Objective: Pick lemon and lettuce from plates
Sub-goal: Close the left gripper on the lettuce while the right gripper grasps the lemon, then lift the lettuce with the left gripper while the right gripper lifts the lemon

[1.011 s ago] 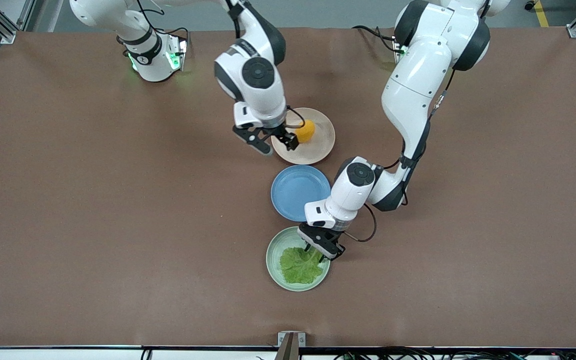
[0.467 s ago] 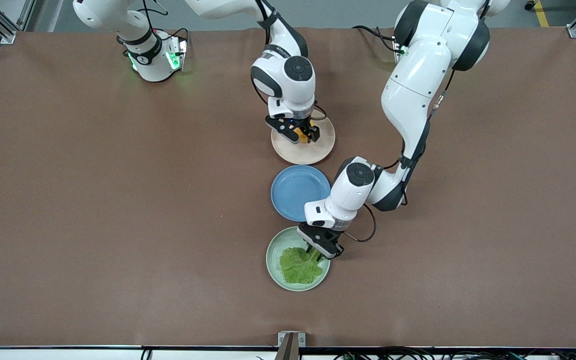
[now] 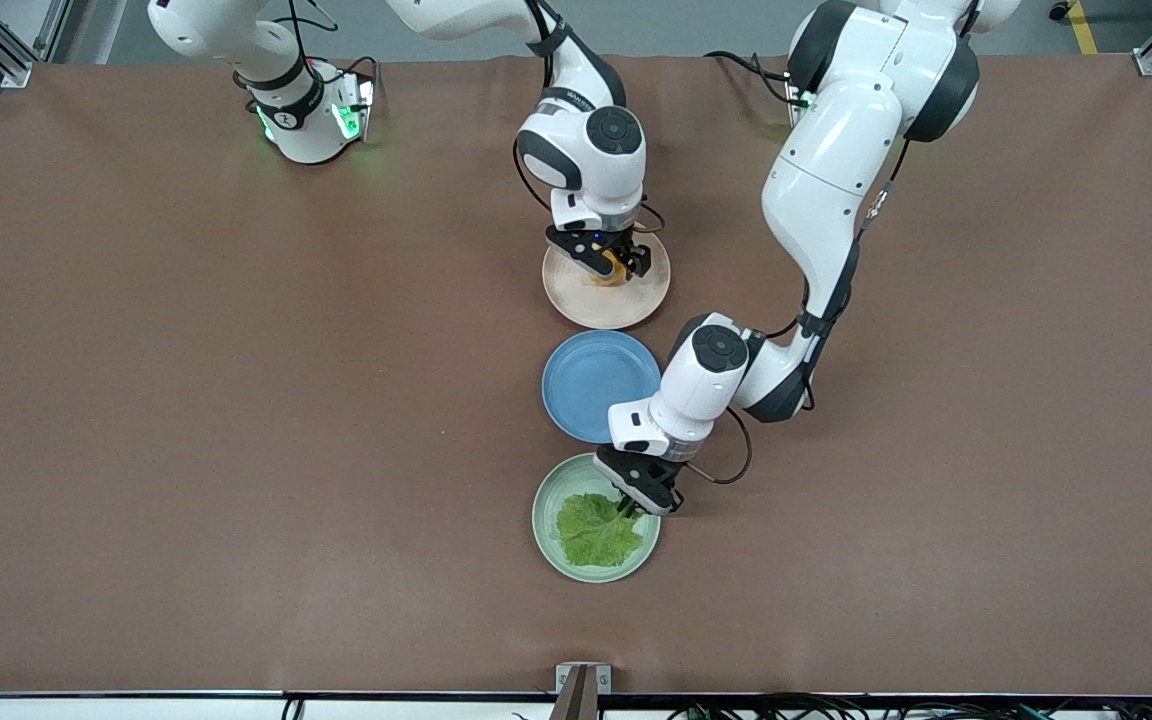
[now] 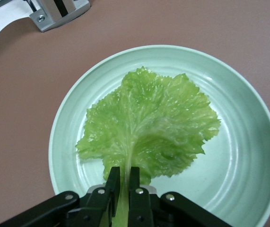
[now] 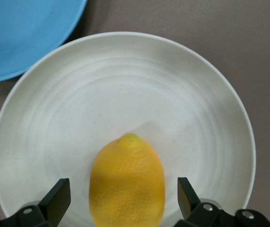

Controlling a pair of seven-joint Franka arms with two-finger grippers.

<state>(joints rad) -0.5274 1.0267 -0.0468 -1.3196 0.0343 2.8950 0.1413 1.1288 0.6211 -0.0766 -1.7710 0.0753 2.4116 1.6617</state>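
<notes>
The lemon (image 5: pixel 127 182) on the beige-pink plate (image 5: pixel 64 127) is between my right gripper's fingers, so my right gripper needs to close on the lemon.
The lettuce (image 3: pixel 596 530) lies flat on the mint green plate (image 3: pixel 548 500), nearest the front camera. My left gripper (image 3: pixel 633 505) is down at the plate's rim, shut on the leaf's pale stem rib; the left wrist view shows the gripper (image 4: pixel 123 177) pinching the lettuce (image 4: pixel 149 123) on the green plate (image 4: pixel 248 142). The lemon (image 3: pixel 612 268) sits on the beige-pink plate (image 3: pixel 596 305), nearer the robots' bases. My right gripper (image 3: pixel 613 262) is low over it and open. In the right wrist view the gripper (image 5: pixel 124 197) stands with a finger apart on each side of the lemon (image 5: pixel 127 182) on the plate (image 5: pixel 172 94).
A bare blue plate (image 3: pixel 596 385) lies between the two other plates, and its edge shows in the right wrist view (image 5: pixel 26 33). A metal bracket (image 3: pixel 581 685) sits at the table edge closest to the front camera. Brown table (image 3: pixel 236 400) spreads wide toward both ends.
My right gripper swung from beside the beige-pink plate to over the lemon and dropped around it. My left gripper closed on the lettuce stem and the leaf shifted slightly.
</notes>
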